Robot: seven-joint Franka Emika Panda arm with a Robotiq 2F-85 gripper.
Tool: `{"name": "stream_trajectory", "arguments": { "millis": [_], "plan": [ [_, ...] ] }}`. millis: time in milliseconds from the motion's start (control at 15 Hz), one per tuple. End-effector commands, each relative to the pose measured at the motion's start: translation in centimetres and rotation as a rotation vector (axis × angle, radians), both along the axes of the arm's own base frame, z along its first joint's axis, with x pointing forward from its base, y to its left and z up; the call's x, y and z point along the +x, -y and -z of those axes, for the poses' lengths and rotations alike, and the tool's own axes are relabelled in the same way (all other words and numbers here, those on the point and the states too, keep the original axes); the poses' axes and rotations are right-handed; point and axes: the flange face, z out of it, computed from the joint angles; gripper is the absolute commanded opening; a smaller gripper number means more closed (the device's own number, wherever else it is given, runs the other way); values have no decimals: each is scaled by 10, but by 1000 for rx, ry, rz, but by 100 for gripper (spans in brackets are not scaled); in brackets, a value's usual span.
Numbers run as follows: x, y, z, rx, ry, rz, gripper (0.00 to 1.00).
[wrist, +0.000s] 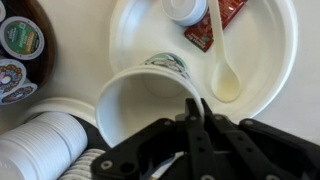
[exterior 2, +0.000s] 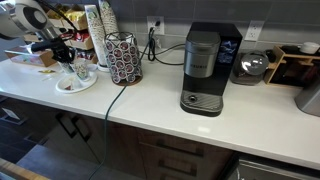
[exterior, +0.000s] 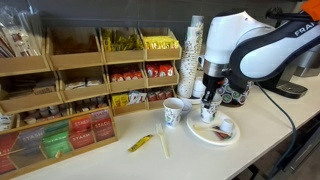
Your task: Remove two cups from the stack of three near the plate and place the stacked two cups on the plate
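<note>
My gripper opens next, since the cups' lower end (wrist: 171,62) meets the plate's surface inside its rim. If it opened now, the cups would stand there.
My gripper (wrist: 195,108) is shut on the rim wall of the two cups (wrist: 140,105), white paper cups with a dark greenish print. I see straight into the open mouth, so I cannot tell the nested cups apart. The cups hang slightly tilted, low over the back part of the plate (wrist: 275,60). In both exterior views the gripper (exterior: 208,98) (exterior 2: 63,58) is low over the plate (exterior: 200,136) (exterior 2: 70,89). The single matching cup (exterior: 174,112) (exterior 2: 82,70) stands on the counter beside the plate. The plate holds a white spoon (wrist: 222,70), a red packet (wrist: 205,35) and a small creamer tub (wrist: 187,10).
The tall column of printed white cups (exterior: 195,50) (exterior 2: 97,25) stands behind the plate. A pod carousel (exterior 2: 125,58) and a coffee maker (exterior 2: 205,70) stand further along the counter. Wooden shelves of tea packets (exterior: 70,90) stand at the back, and a yellow packet (exterior: 140,143) lies on the counter.
</note>
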Motion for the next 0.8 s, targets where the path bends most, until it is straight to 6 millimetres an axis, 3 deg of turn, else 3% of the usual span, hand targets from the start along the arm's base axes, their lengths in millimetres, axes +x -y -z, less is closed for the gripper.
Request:
{"name": "stream_trajectory", "arguments": {
  "millis": [0,333,600,733],
  "plan": [
    [-9,-2,-2,12,-30,22,31],
    [-16,2,-15,23,-31,46,68],
    [-40,11,-61,147,73,106,96],
    [-63,19,-85,203,127,115,100]
  ]
}}
